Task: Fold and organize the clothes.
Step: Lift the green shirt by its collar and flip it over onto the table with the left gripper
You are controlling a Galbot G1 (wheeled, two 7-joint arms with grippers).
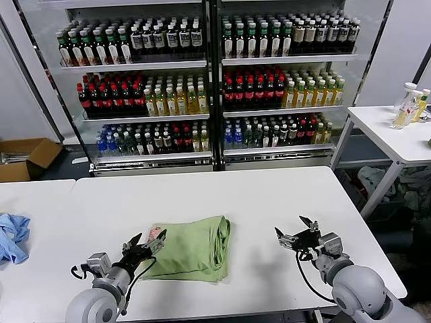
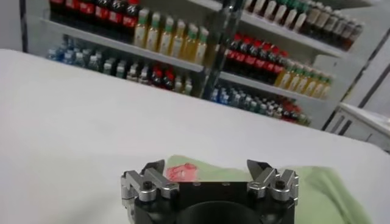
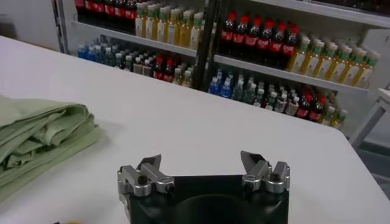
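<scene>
I should next grab the green polo shirt by its red-and-white printed corner with my left gripper, to fold and organize the clothes.
The light green polo shirt lies folded into a compact rectangle on the white table, near its front edge. Its red-and-white print shows at the left corner. My left gripper is open and empty, just off the shirt's left edge; in the left wrist view the shirt and print lie right in front of it. My right gripper is open and empty over bare table to the right of the shirt. The right wrist view shows the shirt's folded edges off to one side.
A light blue cloth lies at the far left of the table. Shelves of bottles stand behind the table. A second white table with bottles is at the right; a cardboard box is on the floor at the left.
</scene>
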